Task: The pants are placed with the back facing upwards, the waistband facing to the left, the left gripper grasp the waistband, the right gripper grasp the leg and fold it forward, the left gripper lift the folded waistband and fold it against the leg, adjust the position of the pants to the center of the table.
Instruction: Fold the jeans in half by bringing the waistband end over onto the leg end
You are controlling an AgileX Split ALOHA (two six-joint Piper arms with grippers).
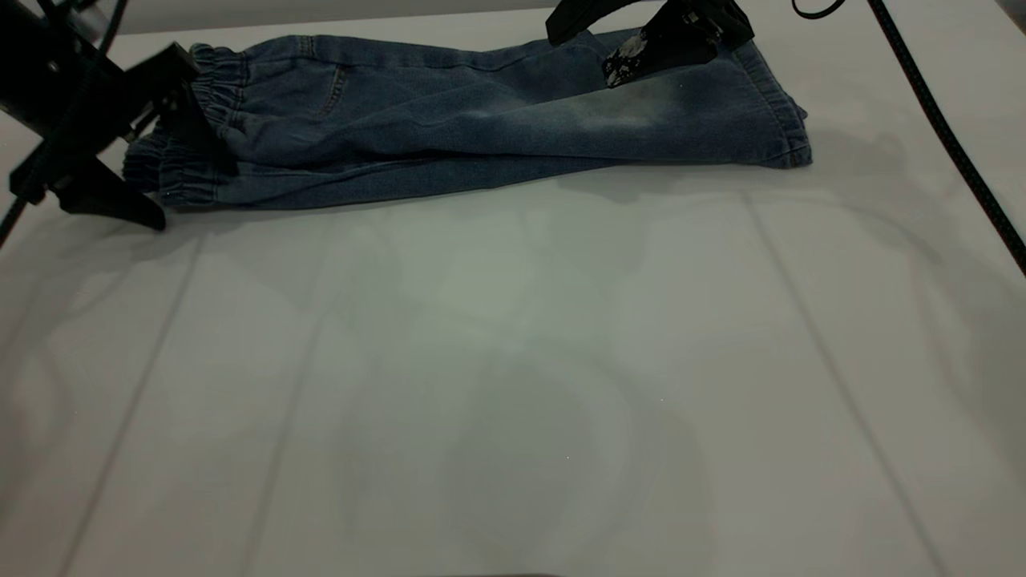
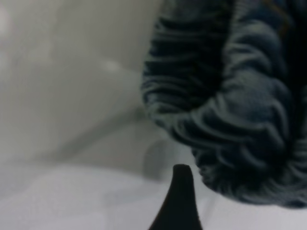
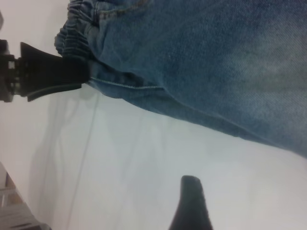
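The pants should be grabbed next by their ruffled waistband point(image 1: 180, 172) with my left gripper, to fold them against the leg point(image 1: 681, 112).
The pants point(image 1: 481, 120) lie folded lengthwise along the far side of the table point(image 1: 513, 361), with the ruffled waistband point(image 1: 180, 172) at the left and the pale faded leg point(image 1: 681, 112) at the right. My left gripper point(image 1: 192, 192) stands open at the waistband, one finger above the gathers and one beside them on the table. In the left wrist view one fingertip point(image 2: 181, 184) sits just clear of the waistband point(image 2: 225, 120). My right gripper point(image 1: 585, 56) hovers open over the leg and holds nothing. Its one visible fingertip point(image 3: 191, 189) shows over bare table.
A braided black cable point(image 1: 954, 144) runs down the table's right side. Broad bare tabletop stretches in front of the pants. In the right wrist view the left gripper's finger point(image 3: 53, 72) touches the waistband end point(image 3: 79, 28).
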